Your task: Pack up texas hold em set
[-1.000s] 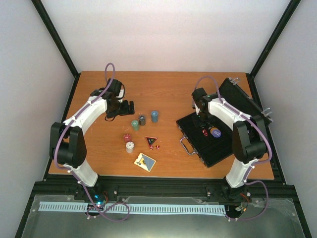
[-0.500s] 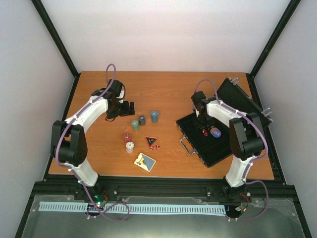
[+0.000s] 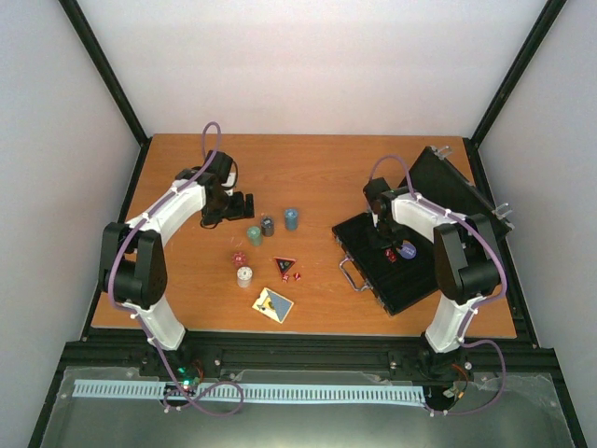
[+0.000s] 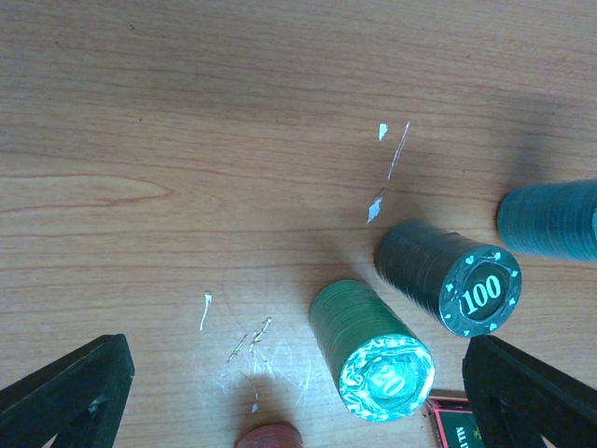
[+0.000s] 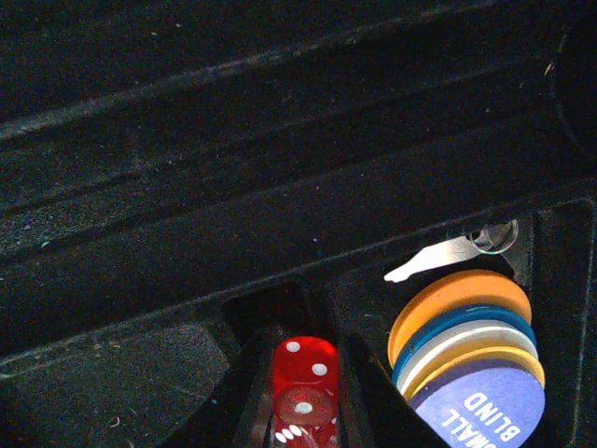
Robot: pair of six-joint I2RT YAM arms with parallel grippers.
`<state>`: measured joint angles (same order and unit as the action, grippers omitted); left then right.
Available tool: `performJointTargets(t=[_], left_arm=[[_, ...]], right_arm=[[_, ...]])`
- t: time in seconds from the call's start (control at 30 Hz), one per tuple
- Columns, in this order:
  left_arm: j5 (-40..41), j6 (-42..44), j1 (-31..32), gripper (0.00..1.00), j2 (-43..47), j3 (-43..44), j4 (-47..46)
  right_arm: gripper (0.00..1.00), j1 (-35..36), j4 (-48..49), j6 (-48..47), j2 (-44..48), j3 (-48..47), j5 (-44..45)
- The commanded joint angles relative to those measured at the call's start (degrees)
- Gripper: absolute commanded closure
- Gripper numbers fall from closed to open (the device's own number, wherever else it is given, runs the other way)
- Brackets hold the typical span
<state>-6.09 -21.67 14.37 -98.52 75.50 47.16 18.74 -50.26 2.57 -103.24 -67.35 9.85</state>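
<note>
The red die (image 5: 304, 359) sits low in line with the narrow slot and would end in the slot, so it is now time for my right gripper to release it.
The black case (image 3: 410, 280) lies open at the right, with its lid (image 3: 457, 187) raised behind. My right gripper (image 3: 385, 243) is low inside the case. In the right wrist view the right gripper (image 5: 303, 392) is shut on a red die (image 5: 304, 359) over a narrow slot. Beside it lie stacked discs topped by the purple disc (image 5: 480, 406). My left gripper (image 3: 244, 204) is open just left of three chip stacks. In the left wrist view the left gripper (image 4: 298, 373) frames the green stack (image 4: 373, 350). The dark "100" stack (image 4: 448, 275) and the blue stack (image 4: 550, 219) stand further off.
On the table between the arms are a white chip stack (image 3: 244, 275), loose red dice (image 3: 238, 258) and a small triangular piece (image 3: 284, 265). The card deck (image 3: 272, 304) lies near the front edge. The case's metal handle (image 3: 350, 273) faces left.
My right gripper has sunk a little lower into the case with the red die. My left arm has sunk slightly.
</note>
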Motion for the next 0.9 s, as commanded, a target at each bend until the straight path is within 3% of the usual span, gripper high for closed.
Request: performJointTargets(t=[0.0,0.17,0.3,0.4,0.7,0.87], left_arm=[[-0.7,0.0,0.1,0.0,-0.7,2.5,-0.3],[-0.4,0.1,0.1,0.0,-0.5,2.6,-0.1],[-0.4,0.1,0.1,0.0,-0.7,2.8,0.0],[-0.5,0.1,0.1,0.0,-1.0,3.1,0.0],[-0.7,0.0,0.1,0.0,-1.2,3.2,-0.1],[-0.4,0.1,0.1,0.0,-1.0,3.1,-0.1]], right_arm=[[0.94,-0.4,-0.3,-1.0,1.4,-1.1,0.4],[0.86,-0.4,-1.0,-1.6,1.5,-1.2,-0.8],[0.64,-0.4,-1.3,-1.9,3.0,-1.5,-1.0],[0.55,-0.4,-1.8,-2.1,3.7,-2.2,-2.1],[0.51,-0.4,-3.2,-1.7,3.4,-4.5,-3.8],[0.51,-0.4,-2.4,0.4,2.8,-2.6,-9.1]])
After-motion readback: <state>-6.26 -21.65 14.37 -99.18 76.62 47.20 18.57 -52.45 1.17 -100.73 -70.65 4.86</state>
